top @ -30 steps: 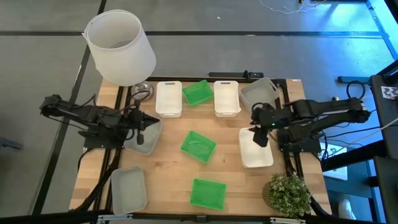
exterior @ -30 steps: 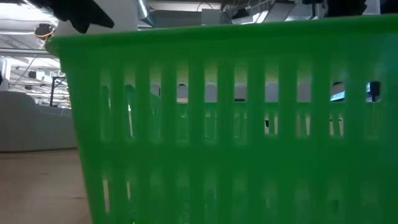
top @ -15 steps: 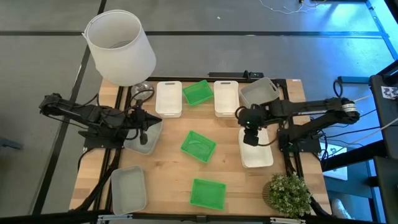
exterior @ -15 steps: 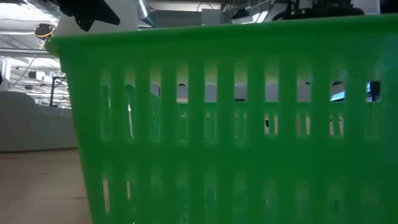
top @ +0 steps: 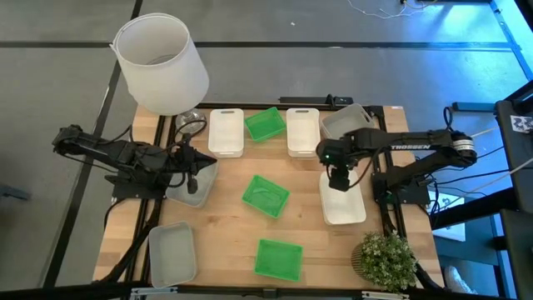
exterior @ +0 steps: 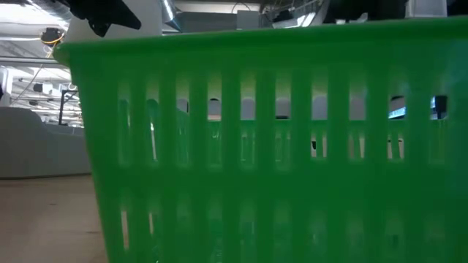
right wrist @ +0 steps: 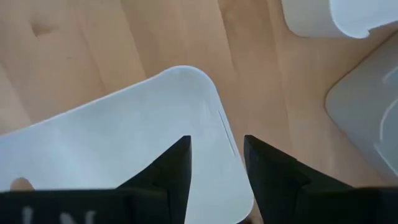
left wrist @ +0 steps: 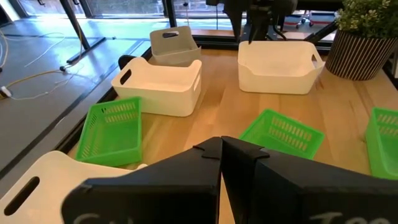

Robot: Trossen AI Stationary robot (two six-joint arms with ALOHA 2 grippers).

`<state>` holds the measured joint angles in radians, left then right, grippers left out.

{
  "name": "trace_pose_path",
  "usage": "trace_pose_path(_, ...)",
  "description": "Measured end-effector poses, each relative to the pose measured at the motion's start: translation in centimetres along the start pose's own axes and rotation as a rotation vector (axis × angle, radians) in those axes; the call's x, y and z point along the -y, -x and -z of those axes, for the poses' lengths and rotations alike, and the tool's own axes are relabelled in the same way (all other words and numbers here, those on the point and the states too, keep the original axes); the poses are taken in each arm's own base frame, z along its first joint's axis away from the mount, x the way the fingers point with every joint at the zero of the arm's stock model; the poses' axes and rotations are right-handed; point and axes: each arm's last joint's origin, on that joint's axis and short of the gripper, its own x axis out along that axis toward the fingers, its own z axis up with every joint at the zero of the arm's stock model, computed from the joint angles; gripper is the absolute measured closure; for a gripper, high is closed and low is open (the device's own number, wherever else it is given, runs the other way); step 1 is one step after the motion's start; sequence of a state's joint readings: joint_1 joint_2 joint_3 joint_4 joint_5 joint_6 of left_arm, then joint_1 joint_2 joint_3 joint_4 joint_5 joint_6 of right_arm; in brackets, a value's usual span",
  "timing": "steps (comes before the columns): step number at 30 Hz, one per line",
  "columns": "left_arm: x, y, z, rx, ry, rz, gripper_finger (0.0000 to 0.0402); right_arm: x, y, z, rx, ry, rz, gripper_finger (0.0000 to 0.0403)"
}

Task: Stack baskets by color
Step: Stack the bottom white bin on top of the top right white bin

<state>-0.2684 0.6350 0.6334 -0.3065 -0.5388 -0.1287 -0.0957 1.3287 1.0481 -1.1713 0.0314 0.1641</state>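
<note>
The baskets need stacking by color. My right gripper should grab the nearer white basket by its rim (right wrist: pixel 222 124) next.
Several baskets lie on the table. Along the far edge are a white basket (top: pixel 226 132), a green one (top: pixel 265 124), a white one (top: pixel 303 132) and a grey one (top: pixel 348 123). Nearer lie two green baskets (top: pixel 266 195) (top: pixel 278 259), a grey one (top: pixel 172 252) and a white one (top: pixel 342 198). My right gripper (top: pixel 339 178) points down, open, over this white basket's far left corner (right wrist: pixel 199 87), its fingers on either side of the rim without touching. My left gripper (top: pixel 190 177) is shut above another grey basket (top: pixel 200 185).
A large white lampshade (top: pixel 160 62) stands at the far left corner and a potted plant (top: pixel 386 258) at the near right. In the low view the near green basket (exterior: pixel 263 146) fills the picture. Bare wood lies between the middle green basket and the left grey ones.
My right gripper has come down and a little toward the table's left edge, over the right white basket's far left corner. It has tipped to point straight down, and its fingers stay open. No basket has moved.
</note>
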Motion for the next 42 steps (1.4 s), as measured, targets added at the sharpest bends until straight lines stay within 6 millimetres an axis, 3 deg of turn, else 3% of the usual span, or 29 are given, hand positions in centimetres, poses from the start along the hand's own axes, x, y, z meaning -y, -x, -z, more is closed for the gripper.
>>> trace_pose_path(24, 0.0, 0.0, 0.0, 0.0, 0.0, 0.002, 0.0401, 1.5, -7.0, -3.1, -0.275, 0.217, -0.007, 0.0259)
trace_pose_path(27, 0.0, 0.0, 0.0, 0.0, 0.0, 0.002, 0.0401, 1.5, -7.8, -3.4, -0.291, 0.219, -0.017, 0.0285)
trace_pose_path(32, 0.0, 0.0, 0.0, 0.0, 0.0, 0.002, 0.0401, 1.1, -8.8, -3.8, -0.297, 0.158, -0.114, 0.0386)
trace_pose_path(42, 0.0, 0.0, 0.0, 0.0, 0.0, 0.002, 0.0401, 1.0, -8.0, -4.1, -0.248, -0.186, -0.116, 0.0399)
